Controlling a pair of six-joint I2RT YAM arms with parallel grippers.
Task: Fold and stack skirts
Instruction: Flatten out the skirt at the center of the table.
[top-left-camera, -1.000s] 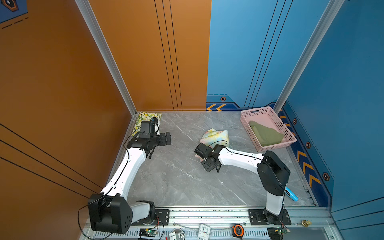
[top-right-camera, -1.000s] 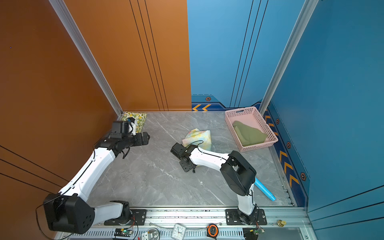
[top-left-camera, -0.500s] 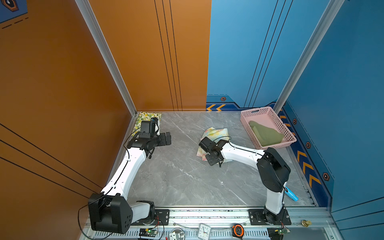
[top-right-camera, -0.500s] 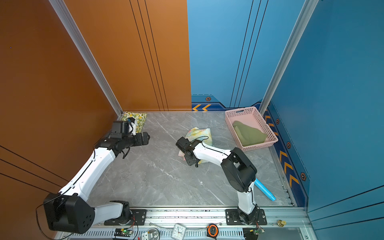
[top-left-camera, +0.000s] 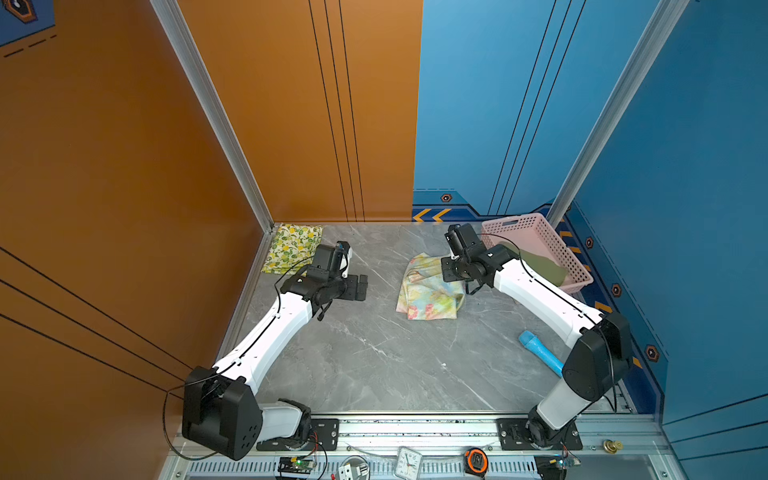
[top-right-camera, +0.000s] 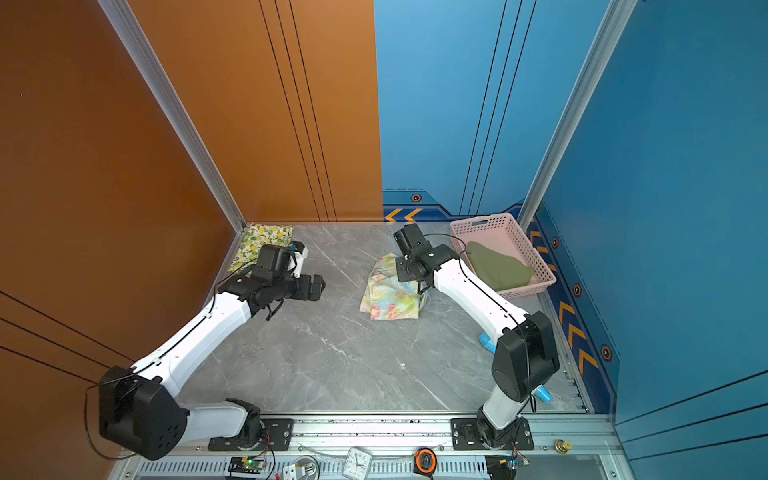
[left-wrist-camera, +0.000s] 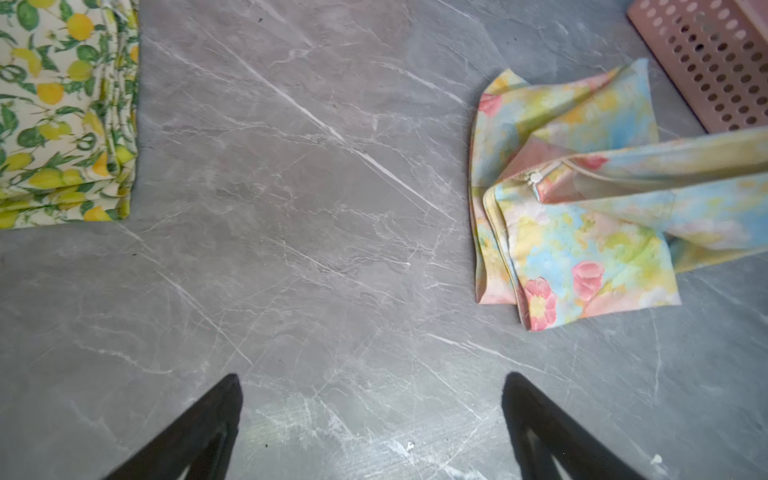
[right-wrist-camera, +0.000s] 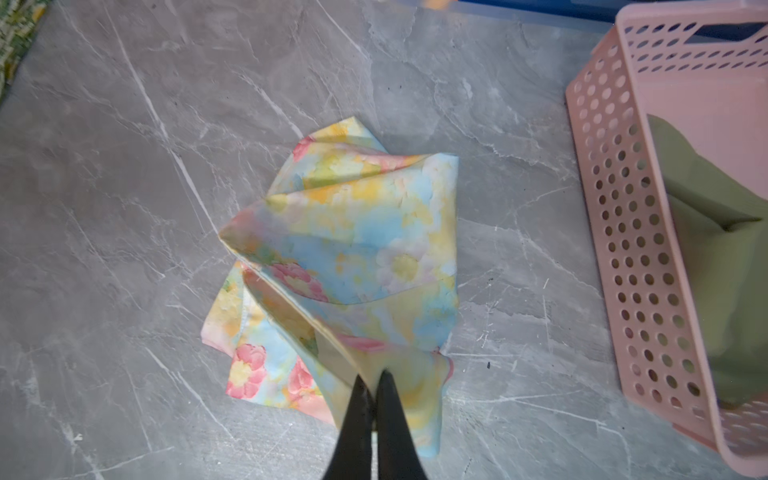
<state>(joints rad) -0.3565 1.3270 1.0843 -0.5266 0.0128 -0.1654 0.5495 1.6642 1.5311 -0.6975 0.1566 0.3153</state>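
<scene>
The pastel skirt needs to be spread open for folding, so my left gripper should next take it by its edge opposite my right gripper's pinch.
The pastel yellow-blue skirt (top-left-camera: 430, 291) with pink flowers lies crumpled mid-table. One edge of it is lifted off the surface, pinched in my right gripper (right-wrist-camera: 374, 376), which is shut on the cloth and hovers at the side of the skirt (right-wrist-camera: 357, 232) nearest the basket. The lemon-print skirt (top-left-camera: 295, 247) lies folded in the back left corner. The olive green skirt (top-right-camera: 496, 266) rests inside the pink basket (top-right-camera: 498, 222). My left gripper (left-wrist-camera: 372, 378) is open and empty above bare table, between the lemon skirt (left-wrist-camera: 62, 112) and the pastel skirt (left-wrist-camera: 582, 232).
The pink perforated basket (top-left-camera: 536, 226) stands at the back right against the blue wall. A light blue cylinder (top-left-camera: 540, 351) lies near the right arm's base. A clock (top-left-camera: 409, 461) and tape measure (top-left-camera: 476, 459) sit on the front rail.
My right gripper closed on the pastel skirt's front edge, then rose and swung back toward the basket, pulling the cloth up with it. The left arm moved a little toward the pastel skirt.
</scene>
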